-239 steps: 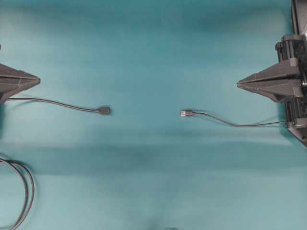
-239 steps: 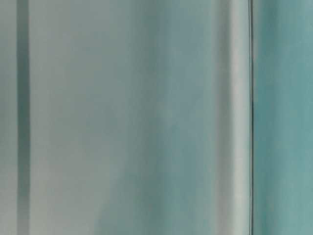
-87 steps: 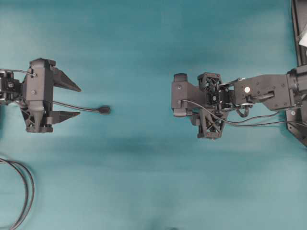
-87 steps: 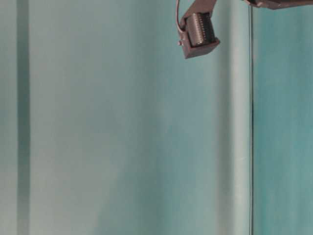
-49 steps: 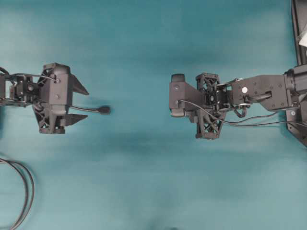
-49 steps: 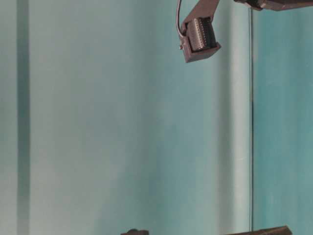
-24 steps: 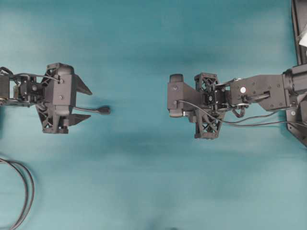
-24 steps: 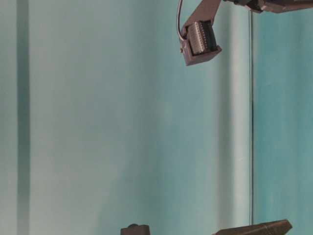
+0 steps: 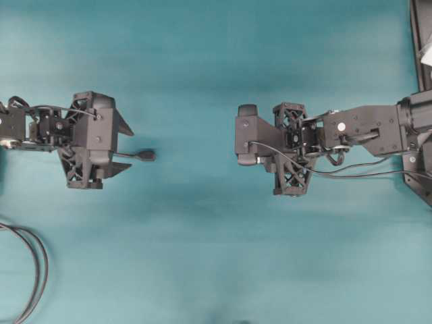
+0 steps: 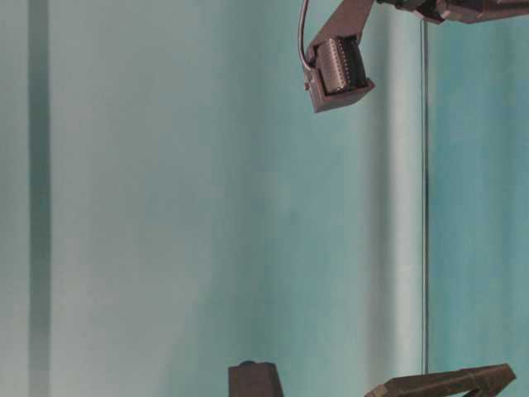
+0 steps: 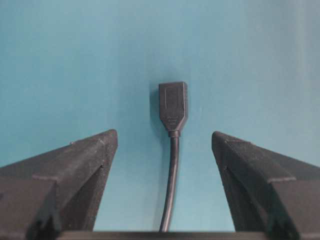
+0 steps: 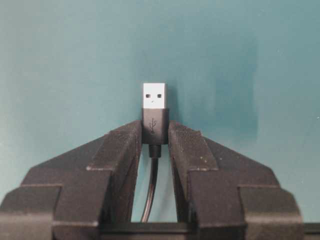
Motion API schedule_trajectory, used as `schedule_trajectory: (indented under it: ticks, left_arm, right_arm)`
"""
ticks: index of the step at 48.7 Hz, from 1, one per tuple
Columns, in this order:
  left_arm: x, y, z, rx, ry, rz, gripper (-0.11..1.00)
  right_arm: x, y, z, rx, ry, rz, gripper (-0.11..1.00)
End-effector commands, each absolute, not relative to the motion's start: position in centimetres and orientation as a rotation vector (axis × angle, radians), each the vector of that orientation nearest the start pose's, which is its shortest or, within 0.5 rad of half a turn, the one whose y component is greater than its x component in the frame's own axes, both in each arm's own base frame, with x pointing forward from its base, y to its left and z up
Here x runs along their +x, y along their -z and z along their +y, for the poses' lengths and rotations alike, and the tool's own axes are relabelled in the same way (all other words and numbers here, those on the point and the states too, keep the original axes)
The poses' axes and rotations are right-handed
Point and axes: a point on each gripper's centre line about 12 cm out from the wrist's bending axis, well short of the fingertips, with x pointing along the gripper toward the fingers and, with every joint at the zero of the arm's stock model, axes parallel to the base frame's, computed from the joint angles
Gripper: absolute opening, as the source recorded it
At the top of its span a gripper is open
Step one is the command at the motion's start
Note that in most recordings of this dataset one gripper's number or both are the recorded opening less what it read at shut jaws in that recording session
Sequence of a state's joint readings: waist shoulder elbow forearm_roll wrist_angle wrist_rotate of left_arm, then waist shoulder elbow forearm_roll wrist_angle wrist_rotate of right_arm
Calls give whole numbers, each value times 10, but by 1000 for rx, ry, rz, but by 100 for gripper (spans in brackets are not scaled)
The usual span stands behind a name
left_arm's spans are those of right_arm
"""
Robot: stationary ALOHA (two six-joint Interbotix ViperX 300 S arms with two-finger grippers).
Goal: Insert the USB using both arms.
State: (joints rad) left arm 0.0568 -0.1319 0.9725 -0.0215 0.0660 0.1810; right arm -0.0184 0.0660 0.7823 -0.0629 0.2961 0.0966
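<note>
The dark socket (image 11: 173, 102) is still out of reach of my fingers, which are open above it. My left gripper needs to move down about 5 cm to the socket first and then close on it.
The USB (image 12: 154, 97) shows its silver tip pointing away from the camera in the right wrist view. Its short dark body is clamped between the fingers of my right gripper (image 12: 155, 131), which is shut on it. From overhead the right arm (image 9: 290, 145) hides the plug. The dark socket (image 11: 173, 106) lies flat on the teal table, and its cable runs back between the fingers of my left gripper (image 11: 164, 133). That gripper is open and stands apart from the cable on both sides. Overhead, the left gripper (image 9: 130, 148) sits just left of the socket (image 9: 147, 155).
A thick looped black cable (image 9: 34, 270) lies at the lower left edge. The USB's thin cable (image 9: 364, 174) trails right toward a black frame (image 9: 418, 40). Bare teal table (image 9: 196, 148) separates the socket and the right arm.
The left arm has slid right, bringing its open fingers closer to the socket along the cable. The right arm has moved slightly left and kept hold of the plug.
</note>
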Motion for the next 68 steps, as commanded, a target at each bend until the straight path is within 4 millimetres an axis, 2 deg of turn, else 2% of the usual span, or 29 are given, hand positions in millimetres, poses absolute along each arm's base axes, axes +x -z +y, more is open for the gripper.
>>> schedule_trajectory:
  ticks: [1,30,34,43,48,68]
  left_arm:
    - [299,-120,17,139,26,887,85]
    - [322,-102,16,174,50,910,84]
    - [322,-97,16,177,53,921,80]
    - [324,-95,16,185,55,913,60]
    - [325,-96,16,198,61,907,53]
    - [327,-84,15,200,73,952,53]
  right_arm:
    - [332,-85,-11,36,61,1140,22]
    - [330,-84,-11,35,59,1145,22]
    - [331,-84,-11,36,61,1143,22]
    - [332,-85,-11,35,59,1138,22]
    - [332,-85,-11,36,61,1140,22]
    - [332,-86,-10,36,59,1137,22]
